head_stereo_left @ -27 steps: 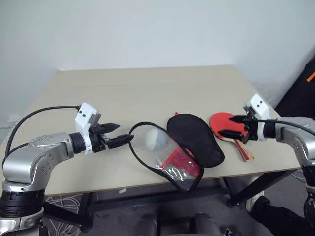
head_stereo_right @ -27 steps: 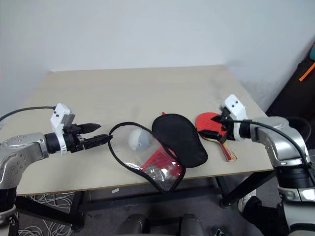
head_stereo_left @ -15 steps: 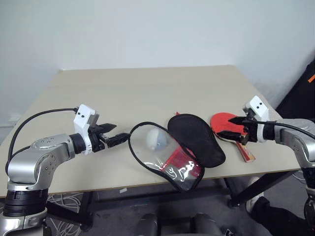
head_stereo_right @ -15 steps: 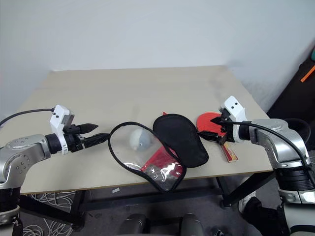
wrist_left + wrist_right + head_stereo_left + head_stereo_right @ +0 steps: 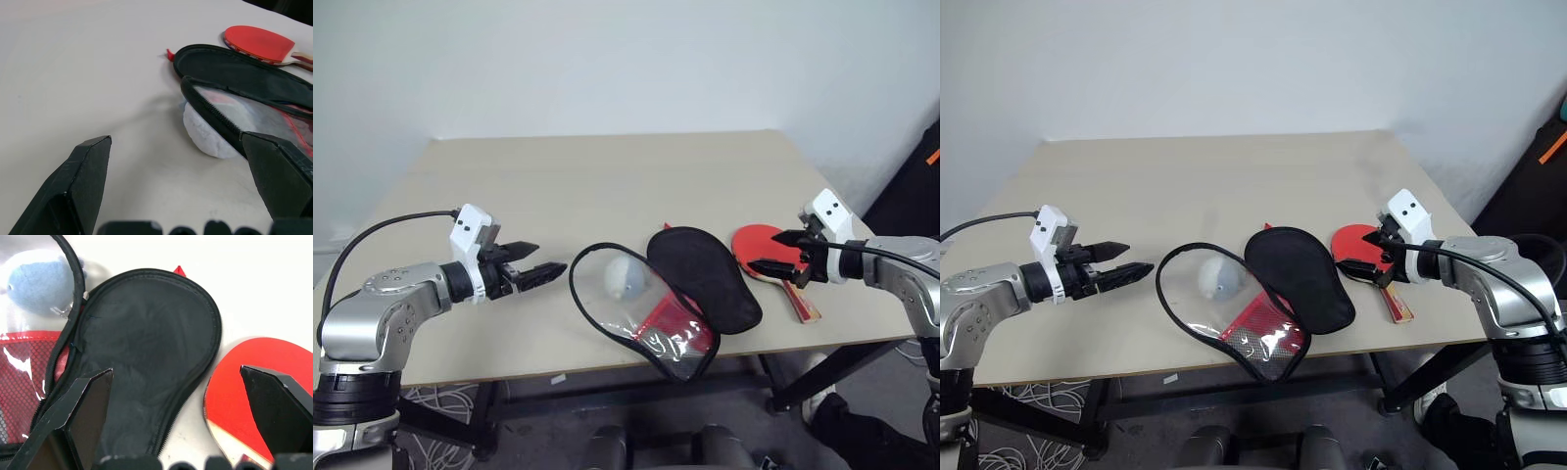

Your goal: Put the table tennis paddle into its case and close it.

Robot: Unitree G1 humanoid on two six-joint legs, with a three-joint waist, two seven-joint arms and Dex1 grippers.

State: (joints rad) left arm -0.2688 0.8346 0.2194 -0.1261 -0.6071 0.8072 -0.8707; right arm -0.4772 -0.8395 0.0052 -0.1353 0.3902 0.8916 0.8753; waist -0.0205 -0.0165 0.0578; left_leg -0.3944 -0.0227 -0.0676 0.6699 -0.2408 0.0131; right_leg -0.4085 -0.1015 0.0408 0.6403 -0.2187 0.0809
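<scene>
My right gripper picks up the paddle by its striped wooden handle next, to put the table tennis paddle into the paddle's case.
The case lies unzipped and spread open near the table's front edge, with its black panel half next to its clear plastic and red mesh half. A pale round lump shows through the clear flap. The table tennis paddle lies flat just right of the case, red face up, with its striped handle towards the front edge. My right gripper hovers open over the red face. My left gripper is open, left of the case's black rim, and nothing is between its fingers.
The beige table stretches bare behind the case and paddle. Its right edge runs close beside the paddle. A dark object stands off the table at the far right. A black cable loops over my left arm.
My left gripper has drawn back a little to the left, away from the case's rim. The clear flap has settled slightly. The right gripper has stayed over the paddle.
</scene>
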